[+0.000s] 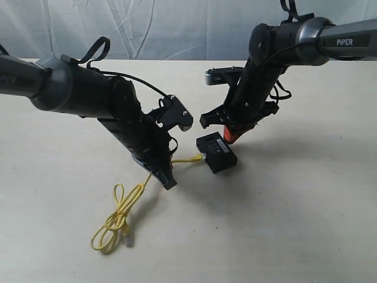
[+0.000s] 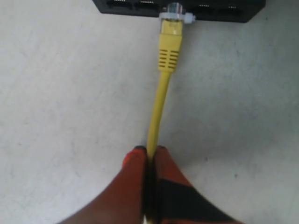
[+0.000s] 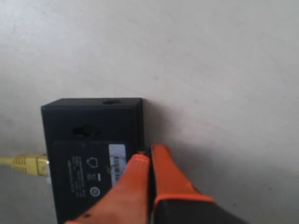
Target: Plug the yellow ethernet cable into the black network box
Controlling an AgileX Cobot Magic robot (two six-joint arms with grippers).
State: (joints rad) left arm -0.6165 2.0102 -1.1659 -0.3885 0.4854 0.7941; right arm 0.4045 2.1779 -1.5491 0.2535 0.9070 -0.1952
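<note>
The clear plug's nose reaches inside the network box's port [image 1: 204,154] [image 2: 174,6], so the cable would rest there, and it is now time for my left gripper to release the yellow ethernet cable.
The black network box [image 1: 216,152] lies flat at the table's middle, label side up. The yellow ethernet cable [image 1: 187,160] runs from its port side back to tied loops [image 1: 118,217] near the front left. In the left wrist view the clear plug [image 2: 173,14] meets a port on the box [image 2: 135,6]; how deep it sits I cannot tell. My left gripper [image 2: 150,150] is shut on the cord a short way behind the yellow boot [image 2: 169,49]. My right gripper [image 3: 149,151] is shut with nothing between its orange fingers, its tips against the box [image 3: 84,135] on the edge opposite the plug [image 3: 29,163].
The cable's free plug [image 1: 127,239] lies by the loops near the table's front. Both arms lean in over the middle of the pale table [image 1: 294,224]. A white curtain [image 1: 177,23] hangs behind the far edge.
</note>
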